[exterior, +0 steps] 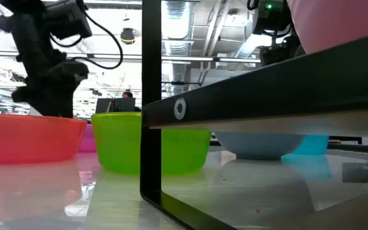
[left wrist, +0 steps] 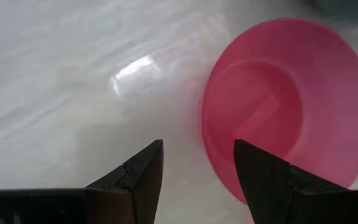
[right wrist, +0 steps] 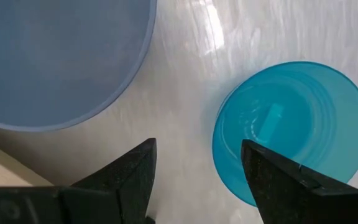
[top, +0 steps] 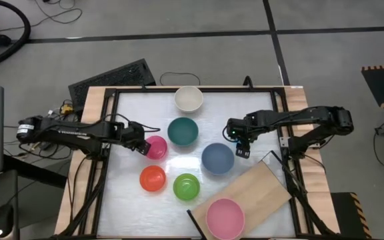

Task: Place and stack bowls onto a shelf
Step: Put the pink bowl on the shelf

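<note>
The magenta bowl needs to be stacked onto the shelf [top: 255, 187]. My left gripper should grab the bowl by its rim [top: 147, 148] next.
My left gripper [top: 139, 144] [left wrist: 197, 144] is open above the left rim of the magenta bowl [top: 156, 147] [left wrist: 284, 99]. One finger is over the bowl's hollow and one is outside it. My right gripper [top: 241, 145] [right wrist: 197, 142] is open above the rim of the cyan bowl [right wrist: 291, 130], which it mostly hides in the high view. Its fingers stand the same way. The light pink bowl [top: 225, 218] sits on the light-wood shelf [top: 255, 187] at the near right. The slate blue bowl [top: 217, 159] rests on the table beside the shelf.
The cream-white bowl [top: 189, 98], dark teal bowl [top: 183, 131], red bowl [top: 153, 178] and lime green bowl [top: 186, 187] stand on the white table top. A black frame [top: 112, 93] borders the table. In the low view the shelf's dark stand [exterior: 151, 128] rises in front.
</note>
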